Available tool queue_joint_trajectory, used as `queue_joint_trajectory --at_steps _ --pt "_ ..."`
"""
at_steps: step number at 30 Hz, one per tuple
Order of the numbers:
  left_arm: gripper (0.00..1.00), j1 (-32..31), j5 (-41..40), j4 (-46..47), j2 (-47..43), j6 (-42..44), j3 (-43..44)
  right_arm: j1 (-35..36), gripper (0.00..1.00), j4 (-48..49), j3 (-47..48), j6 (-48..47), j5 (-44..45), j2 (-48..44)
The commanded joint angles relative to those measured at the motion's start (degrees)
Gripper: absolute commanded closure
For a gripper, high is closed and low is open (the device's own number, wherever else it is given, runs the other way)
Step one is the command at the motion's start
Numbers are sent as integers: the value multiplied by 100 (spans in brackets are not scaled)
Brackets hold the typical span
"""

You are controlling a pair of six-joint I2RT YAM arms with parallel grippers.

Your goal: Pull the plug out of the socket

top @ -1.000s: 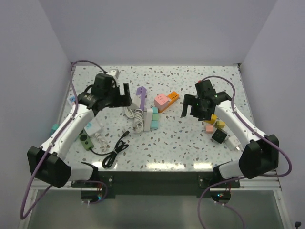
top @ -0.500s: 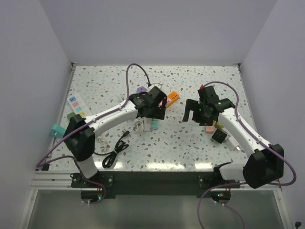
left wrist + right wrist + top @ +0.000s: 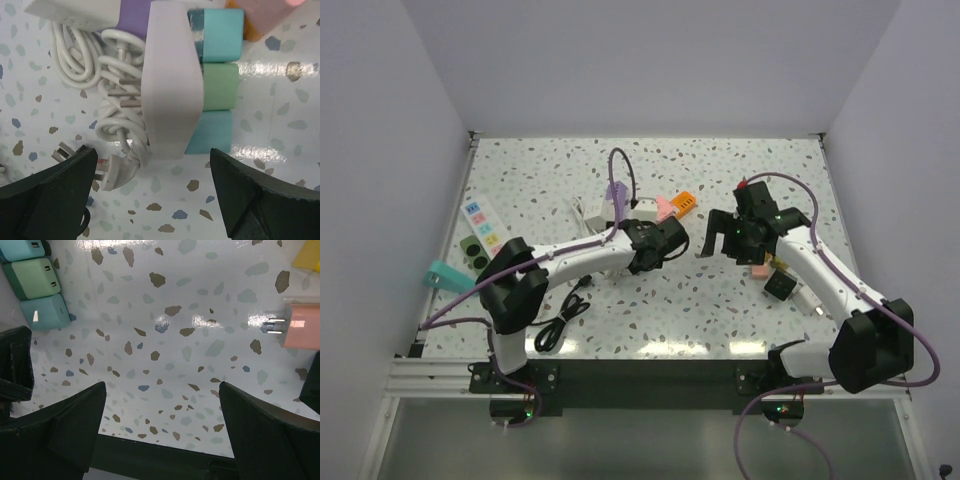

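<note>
The left gripper grabs the white adapter (image 3: 170,85) by its body next, leaving every plug free for the right gripper to pull.
A white adapter lies on the speckled table with three plugs in its right side: a teal plug (image 3: 217,32), a green plug (image 3: 218,86) and a light teal plug (image 3: 210,132). A white cable (image 3: 112,100) is coiled to its left and ends in a white plug (image 3: 112,170). My left gripper (image 3: 155,200) hovers open and empty just past the adapter's end; in the top view (image 3: 660,245) it covers the adapter. My right gripper (image 3: 162,435) is open and empty over bare table to the right of the plugs (image 3: 32,277), and it shows in the top view (image 3: 715,238).
Pink (image 3: 665,208), orange (image 3: 685,204) and purple (image 3: 616,190) adapters lie behind the white adapter with the three plugs. A pink plug (image 3: 300,332), a yellow block (image 3: 780,262), a black adapter (image 3: 780,287) and a white adapter (image 3: 807,299) lie right. A black cable (image 3: 560,320) and a green strip (image 3: 475,250) lie left.
My left arm has swung from the far left to the centre, over the white adapter with the three plugs. My right gripper has shifted slightly toward the front and stays open.
</note>
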Motion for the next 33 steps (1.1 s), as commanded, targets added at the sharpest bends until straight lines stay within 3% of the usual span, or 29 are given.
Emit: queue_joint_trajectory --at_steps 1,7,11,16,20,25,33 --pt "0 -181 -477 678 -473 -494 -597 7 2 188 -31 -87 -200 69" --pt "3 -261 -1048 2075 -719 -241 -1485 -2 2 179 4 -166 -218 105" --pt "9 -278 -1241 3594 -1089 208 -2258 -2 2 144 22 -262 -227 140" --pt "10 -287 -1339 4185 -1028 743 -2382 -2 3 144 22 -324 -271 149" --pt "15 -305 -1058 5369 -984 1386 -2646 -2 3 188 4 -359 -315 166" --pt "21 -305 -1110 5250 -562 1413 -2497 -2 5 188 48 -421 -403 193" --pt "42 -261 -1119 5320 -360 1378 -2646 -2 6 442 -22 -500 -841 70"
